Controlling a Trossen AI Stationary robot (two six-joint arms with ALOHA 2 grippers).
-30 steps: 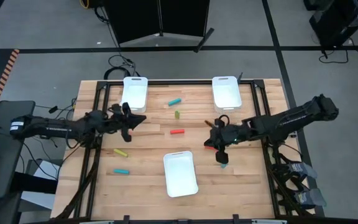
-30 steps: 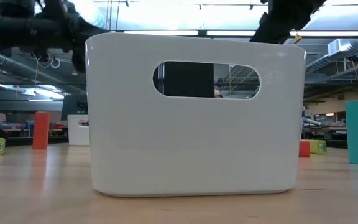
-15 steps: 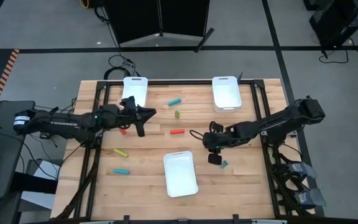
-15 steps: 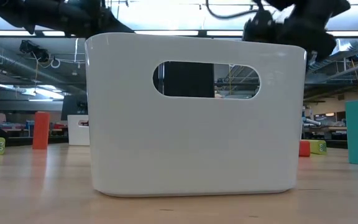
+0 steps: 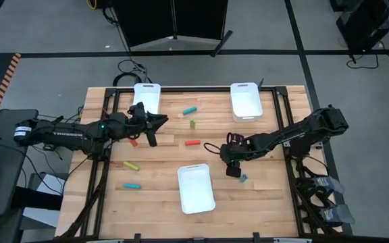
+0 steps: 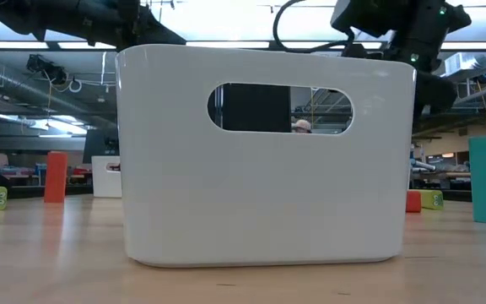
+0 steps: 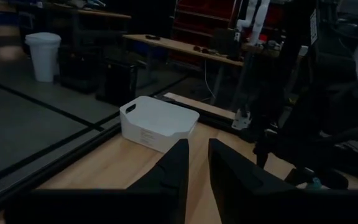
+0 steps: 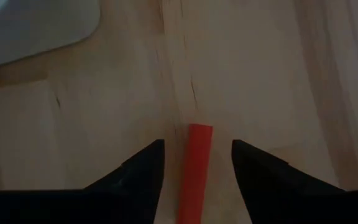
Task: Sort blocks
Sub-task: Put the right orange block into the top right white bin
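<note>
In the right wrist view my fingers hover above the red block (image 8: 195, 171), so my right gripper lowers first and only then closes on the block.
My right gripper (image 8: 196, 163) is open, low over the table right of centre (image 5: 230, 160). A red block (image 8: 196, 168) lies flat on the wood between its fingers, clear of both. My left gripper (image 7: 196, 167) hovers at the far left (image 5: 152, 128), its fingers a narrow gap apart with nothing between them. A red block (image 5: 133, 142) lies on the table beside it. Other blocks lie flat: teal (image 5: 190, 109), green (image 5: 192, 123), red (image 5: 192, 142), yellow-green (image 5: 131, 165), teal (image 5: 132, 185). A teal block (image 5: 243, 177) stands near my right gripper.
Three white trays stand on the table: far left (image 5: 147, 100), far right (image 5: 246, 100) and near the front centre (image 5: 196, 189). The front tray (image 6: 264, 152) fills most of the low view. Bare wood lies along the front corners.
My left gripper has gone up and toward the table's right and far side, and a red block now shows on the wood where it stood. My right gripper has shifted a little toward the table's left and lower.
</note>
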